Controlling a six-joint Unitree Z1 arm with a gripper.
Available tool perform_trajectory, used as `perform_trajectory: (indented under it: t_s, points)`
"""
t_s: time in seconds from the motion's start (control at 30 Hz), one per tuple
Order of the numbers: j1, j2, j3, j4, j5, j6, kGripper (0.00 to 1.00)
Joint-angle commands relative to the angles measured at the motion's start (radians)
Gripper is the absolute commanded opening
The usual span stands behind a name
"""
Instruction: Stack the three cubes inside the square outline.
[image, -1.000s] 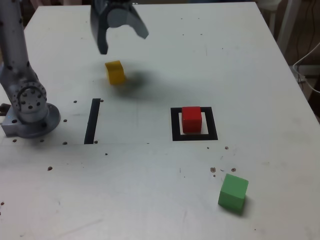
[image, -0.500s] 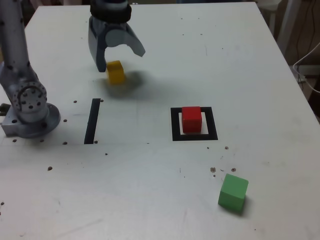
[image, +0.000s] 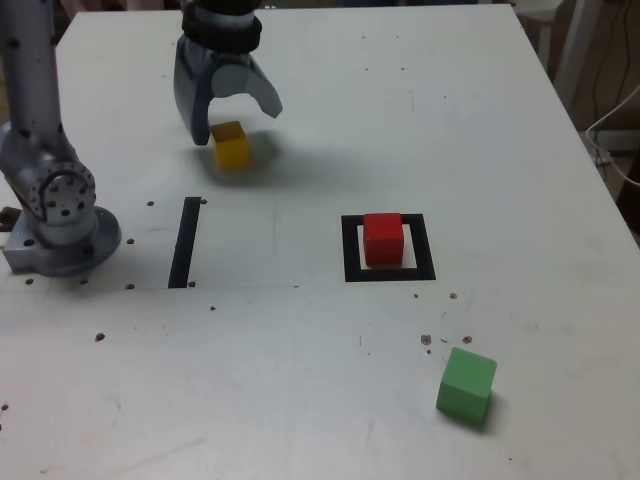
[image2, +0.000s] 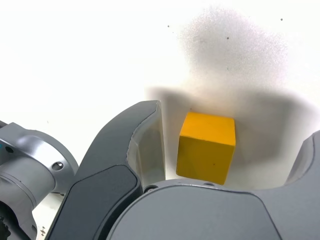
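The yellow cube (image: 231, 146) needs to go on top of the red cube (image: 383, 238), so my gripper should grab the yellow cube by its opposite sides next.
In the exterior view the yellow cube (image: 231, 146) lies on the white table at the back left. My gripper (image: 236, 122) is low over it, open, with one finger on each side. The wrist view shows the yellow cube (image2: 206, 147) between the grey fingers (image2: 145, 145) of the gripper (image2: 235, 122), with a gap on both sides. The red cube (image: 383, 238) sits inside the square outline (image: 350, 250) near the table's middle. The green cube (image: 466, 385) lies alone at the front right.
A straight black tape strip (image: 185, 241) lies left of the outline in the exterior view. The arm's grey base (image: 60, 215) stands at the left edge. Small dark specks dot the table (image: 300, 380). A white cable (image: 610, 150) hangs past the right edge.
The gripper has come down from above the yellow cube until its fingers straddle it. The jaws have narrowed slightly. No cube has moved.
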Motion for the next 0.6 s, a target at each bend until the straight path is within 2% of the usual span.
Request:
perform_trajectory:
  t_s: [0.0,0.3,0.57]
  points:
    - [-0.004,0.009,-0.001,0.004,-0.007,0.002,0.92]
    - [-0.004,0.024,0.007,-0.019,-0.04,0.011,0.89]
    - [-0.006,0.033,0.007,-0.027,-0.066,0.016,0.81]
